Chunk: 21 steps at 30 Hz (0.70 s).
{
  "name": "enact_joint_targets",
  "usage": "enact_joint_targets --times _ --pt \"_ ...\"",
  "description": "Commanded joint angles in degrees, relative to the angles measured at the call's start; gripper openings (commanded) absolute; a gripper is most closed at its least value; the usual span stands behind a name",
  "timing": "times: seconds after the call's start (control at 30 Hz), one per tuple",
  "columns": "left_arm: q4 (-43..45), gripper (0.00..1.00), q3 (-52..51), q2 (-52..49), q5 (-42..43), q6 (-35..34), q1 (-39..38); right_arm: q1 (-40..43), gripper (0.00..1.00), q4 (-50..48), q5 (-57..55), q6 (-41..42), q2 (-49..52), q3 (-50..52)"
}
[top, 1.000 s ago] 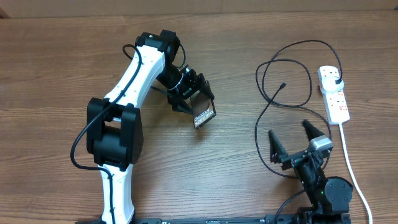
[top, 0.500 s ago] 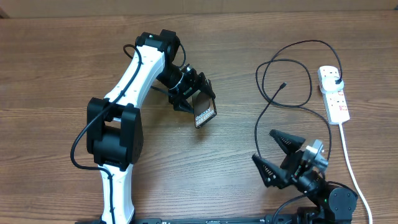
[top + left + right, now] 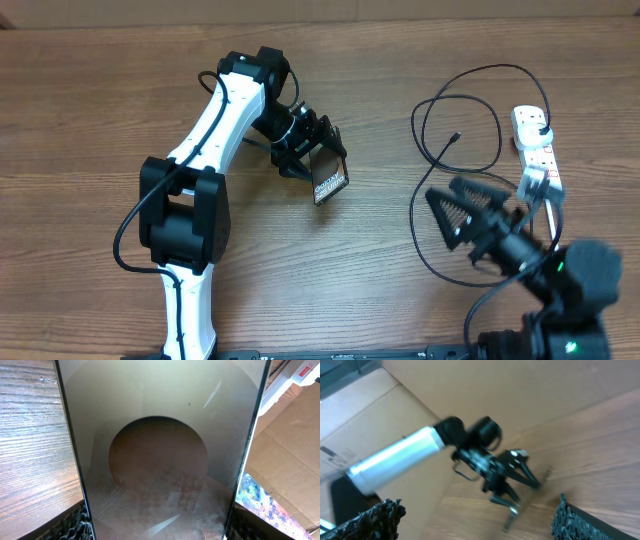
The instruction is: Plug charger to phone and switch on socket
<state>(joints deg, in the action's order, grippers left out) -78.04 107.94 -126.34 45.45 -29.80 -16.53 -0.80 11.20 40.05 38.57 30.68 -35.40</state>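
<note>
I will next grab the phone's loose end [image 3: 331, 188] across its thickness with my right gripper. My left gripper can then retake the other end of the phone for plugging the charger.
My left gripper [image 3: 312, 158] is shut on the phone [image 3: 329, 180] and holds it tilted just above the table at centre. In the left wrist view the phone [image 3: 160, 450] fills the frame between my fingers, showing a brownish oval. The charger [image 3: 432, 120] is a thin black cable looping at the right, its small tip [image 3: 455, 137] lying free and its white plug seated in the socket [image 3: 536, 146], a white power strip with orange-red switches. My right gripper [image 3: 462, 215] is open and empty, raised over the cable. The right wrist view shows the left arm and the phone [image 3: 512, 512], blurred.
The power strip's white cord [image 3: 556, 232] runs toward the front edge at the right. Cardboard [image 3: 290, 470] lies beyond the table's far side. The left arm [image 3: 215, 130] spans the left half of the wooden table [image 3: 90, 130].
My right arm has lifted and swung up and toward the left, its open fingers now pointing at the phone. The left arm and the phone have not moved.
</note>
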Motion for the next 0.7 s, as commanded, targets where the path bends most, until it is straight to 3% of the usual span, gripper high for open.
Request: enact_joint_targets --times 0.0,0.1,0.33,0.53,0.67 --pt "0.11 0.75 1.57 0.33 2.62 0.9 -0.33 -0.28 1.0 0.46 8.04 0.46 6.95 -7.21" --pt "0.31 0.75 1.57 0.33 2.62 0.9 -0.33 -0.26 1.0 0.2 14.45 0.42 11.69 -9.05" --pt "0.7 0.75 1.57 0.33 2.62 0.87 -0.33 -1.27 1.0 -0.87 6.4 0.52 21.09 -9.05" --pt "0.94 0.75 1.57 0.33 2.6 0.63 -0.33 -15.1 1.0 12.96 -17.44 0.92 23.52 -9.05" --pt "0.96 0.75 1.57 0.33 2.62 0.42 -0.33 -28.7 1.0 15.19 -36.74 8.31 23.54 -9.03"
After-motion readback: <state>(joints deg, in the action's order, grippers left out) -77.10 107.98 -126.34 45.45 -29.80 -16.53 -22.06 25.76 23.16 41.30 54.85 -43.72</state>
